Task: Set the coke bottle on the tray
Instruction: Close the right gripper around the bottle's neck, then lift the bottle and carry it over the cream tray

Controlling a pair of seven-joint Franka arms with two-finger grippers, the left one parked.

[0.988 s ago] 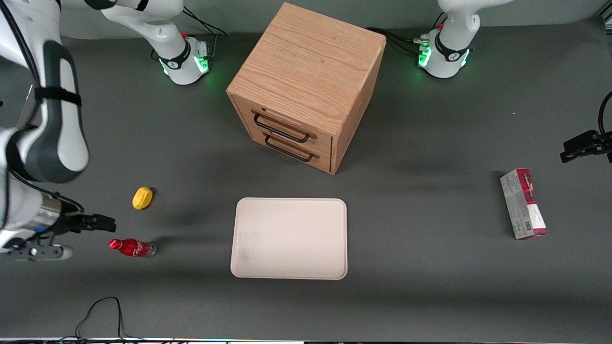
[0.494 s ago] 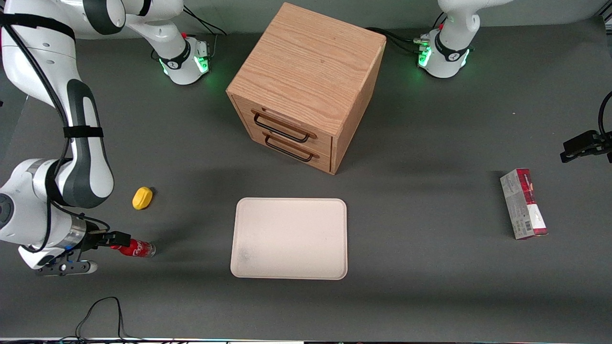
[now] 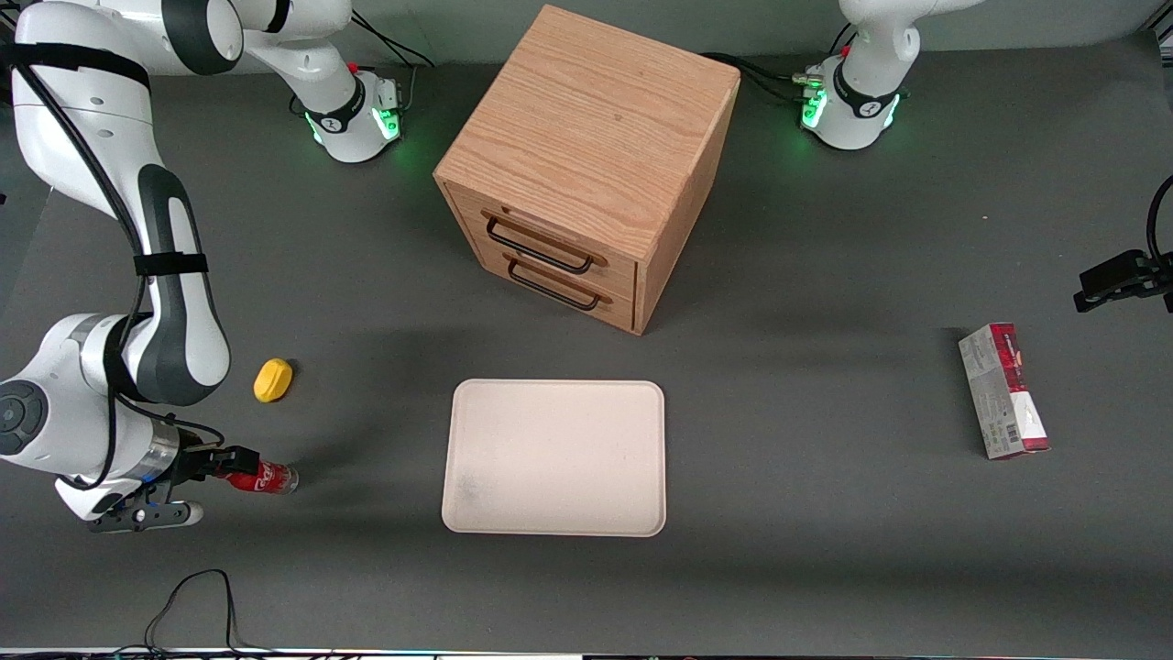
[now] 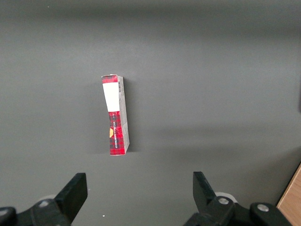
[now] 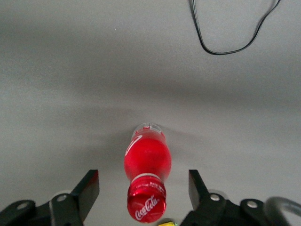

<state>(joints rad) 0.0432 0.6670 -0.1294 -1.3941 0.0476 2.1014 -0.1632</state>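
My right gripper grabs the coke bottle by its red cap end (image 5: 146, 202) next, to place the bottle on the tray.
The coke bottle (image 3: 263, 478) lies on its side on the dark table, toward the working arm's end, with its cap pointing at the arm. In the right wrist view the bottle (image 5: 146, 162) shows its red cap with white script toward the camera. My right gripper (image 3: 229, 466) is open and low over the table. Its two fingers stand on either side of the bottle's cap end (image 5: 143, 189) without touching it. The cream-white tray (image 3: 554, 456) lies flat and bare beside the bottle, toward the table's middle.
A yellow oval lump (image 3: 273, 379) lies farther from the front camera than the bottle. The wooden drawer cabinet (image 3: 586, 165) stands farther back than the tray. A red-and-grey carton (image 3: 1003, 390) lies toward the parked arm's end. A black cable (image 3: 192, 596) loops near the front edge.
My right gripper has moved in toward the bottle and its fingers now straddle the cap end. The bottle has not moved.
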